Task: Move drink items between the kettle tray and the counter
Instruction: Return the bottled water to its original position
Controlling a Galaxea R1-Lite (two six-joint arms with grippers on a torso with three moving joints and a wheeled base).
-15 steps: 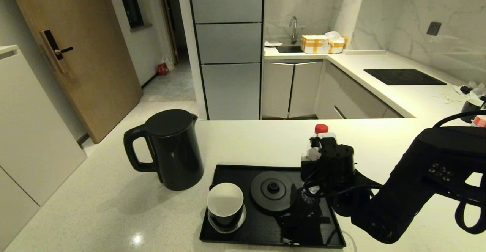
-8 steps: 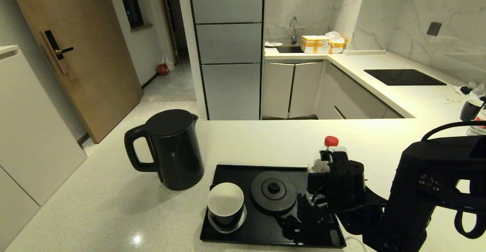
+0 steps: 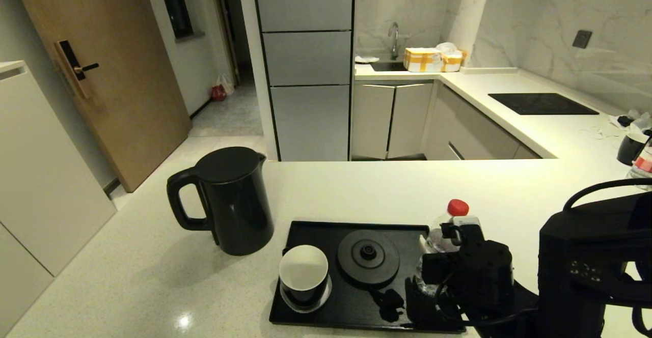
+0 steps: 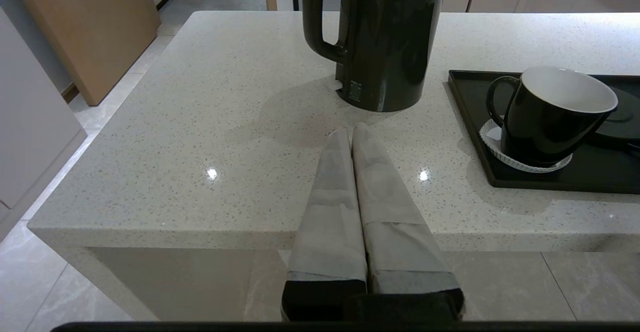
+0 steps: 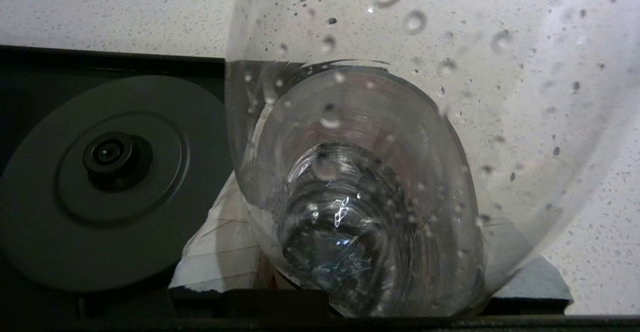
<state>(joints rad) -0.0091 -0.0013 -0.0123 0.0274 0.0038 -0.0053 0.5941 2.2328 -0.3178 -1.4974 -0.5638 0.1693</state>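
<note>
My right gripper should open: it holds the clear bottle [image 3: 437,238] around its middle, low over the black tray, beside the round disc, and the bottle would stand.
The black kettle [image 3: 232,200] stands on the counter [image 3: 382,190], left of the kettle tray [image 3: 351,302]. The tray's round base disc [image 3: 368,255] is bare. My right gripper [image 3: 445,244] is shut on the clear bottle [image 3: 437,238], whose red cap points up, about over the tray's right rim. In the right wrist view the bottle [image 5: 370,172] fills the space between the taped fingers [image 5: 220,242], beside the disc [image 5: 107,182]. My left gripper [image 4: 351,134] is shut and empty at the counter's near edge, short of the kettle [image 4: 385,37].
A black cup [image 3: 303,274] with a white inside stands on a coaster at the tray's front left. Far right on the side counter are the hob panel [image 3: 542,103], another cup [image 3: 630,147] and a second bottle [image 3: 643,167].
My right gripper has carried the bottle to the right and nearer, from above the tray's back right part to its right rim. The kettle, the cup and the left arm have not moved.
</note>
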